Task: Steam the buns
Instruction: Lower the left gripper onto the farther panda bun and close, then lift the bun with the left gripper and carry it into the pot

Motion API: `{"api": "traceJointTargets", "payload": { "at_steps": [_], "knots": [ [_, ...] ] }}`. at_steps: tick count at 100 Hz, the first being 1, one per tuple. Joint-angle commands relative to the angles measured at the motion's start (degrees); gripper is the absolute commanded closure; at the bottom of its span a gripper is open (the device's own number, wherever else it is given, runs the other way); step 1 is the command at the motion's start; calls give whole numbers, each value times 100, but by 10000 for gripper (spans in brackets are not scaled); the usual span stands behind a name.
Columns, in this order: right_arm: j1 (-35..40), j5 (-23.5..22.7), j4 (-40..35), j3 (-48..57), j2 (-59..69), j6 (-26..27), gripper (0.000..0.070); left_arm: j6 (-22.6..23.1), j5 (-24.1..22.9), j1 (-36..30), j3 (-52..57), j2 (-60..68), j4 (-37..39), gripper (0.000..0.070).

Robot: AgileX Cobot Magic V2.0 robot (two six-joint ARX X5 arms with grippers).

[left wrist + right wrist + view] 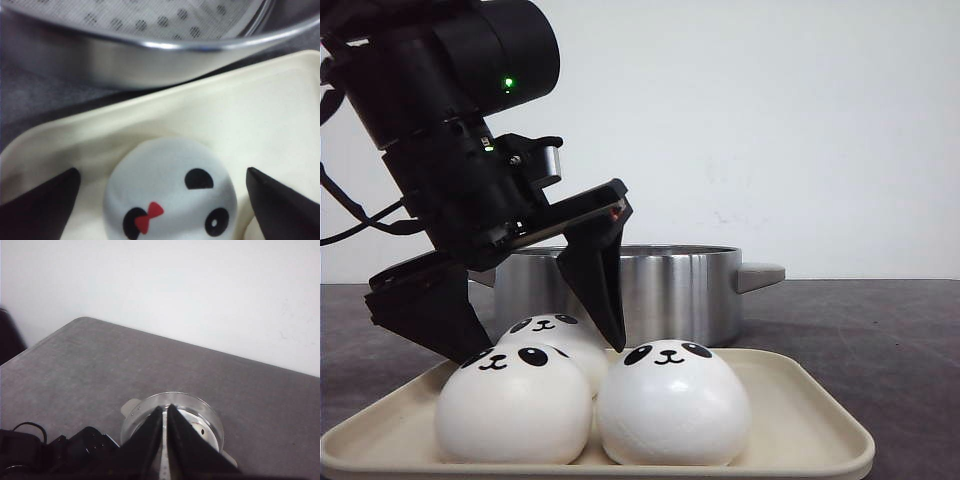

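I need to close my left gripper. Its fingers reach down beside the bun, near the cream tray, in the left wrist view, so they would hold the rear bun if I closed now.
Three white panda-faced buns show on a cream tray: one front left, one front right, one behind them. My left gripper is open, its black fingers straddling the rear bun. In the left wrist view that bun has a red bow and lies between the fingertips, not touched. My right gripper is shut and empty, high above the steel steamer pot. A fourth bun is in the pot.
The steel pot with side handle stands just behind the tray; its perforated steamer plate shows in the left wrist view. Grey tabletop surrounds them, a white wall behind.
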Motion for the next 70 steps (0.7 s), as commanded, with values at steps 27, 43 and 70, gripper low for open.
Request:
{"api": "traceJointTargets", "payload": {
  "at_steps": [27, 43, 70],
  "knots": [
    [70, 22, 52, 116, 50, 120, 693, -101, 42, -48, -57, 238, -389, 700],
    [70, 24, 46, 116, 50, 118, 693, -101, 74, -48, -2, 105, -400, 697],
    [70, 24, 24, 111, 50, 114, 693, -61, 98, -77, 601, -960, -662, 697]
  ]
}}
